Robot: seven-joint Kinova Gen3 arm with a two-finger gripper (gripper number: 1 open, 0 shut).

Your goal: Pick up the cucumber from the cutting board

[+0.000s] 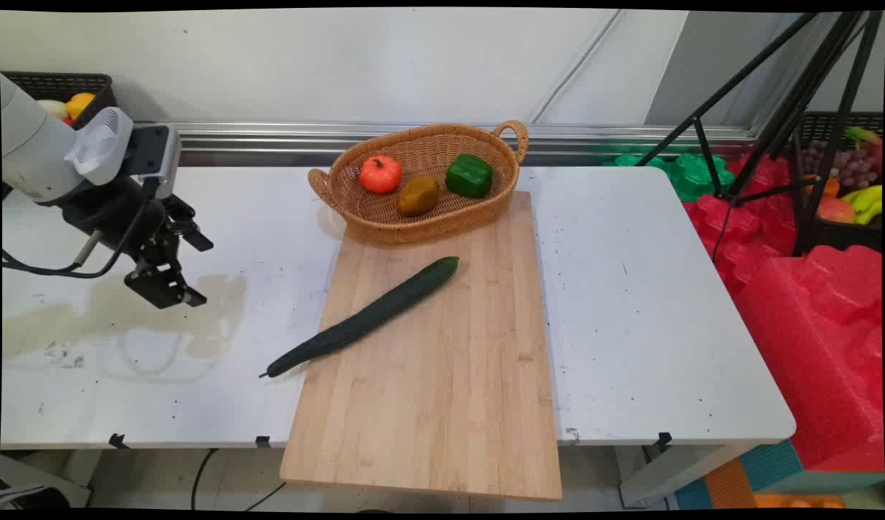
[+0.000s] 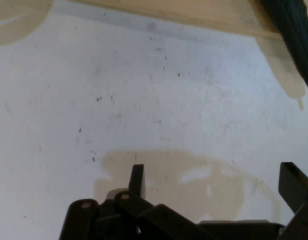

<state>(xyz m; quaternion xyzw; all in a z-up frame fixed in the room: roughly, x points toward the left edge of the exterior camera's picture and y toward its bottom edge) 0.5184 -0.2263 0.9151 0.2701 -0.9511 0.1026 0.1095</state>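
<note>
I should grab the cucumber by its middle (image 1: pixel 367 321) next, and then I can add it to the vegetables in the wicker basket (image 1: pixel 428 224).
My gripper (image 1: pixel 195 273) hangs open over the left part of the white table (image 1: pixel 630 303), with nothing between its fingers. In the hand view the gripper (image 2: pixel 214 182) looks down on bare, stained tabletop. A long dark green cucumber (image 1: pixel 367 315) lies slantwise on a wooden cutting board (image 1: pixel 442 390), its thin end overhanging the board's left edge, to the right of the gripper and apart from it. The hand view shows the cucumber (image 2: pixel 294 35) and the board's edge (image 2: pixel 204 12) at the top. A wicker basket (image 1: pixel 428 224) at the board's far end holds a red tomato (image 1: pixel 380 173), a brown fruit (image 1: pixel 417 195) and a green pepper (image 1: pixel 469 175).
A black basket (image 1: pixel 60 90) with fruit stands at the back left behind the arm. Right of the table stand a black tripod (image 1: pixel 774 108), red foam blocks (image 1: pixel 811 310) and a crate of fruit (image 1: pixel 847 173). The gripper's brownish shadow falls on the table under it.
</note>
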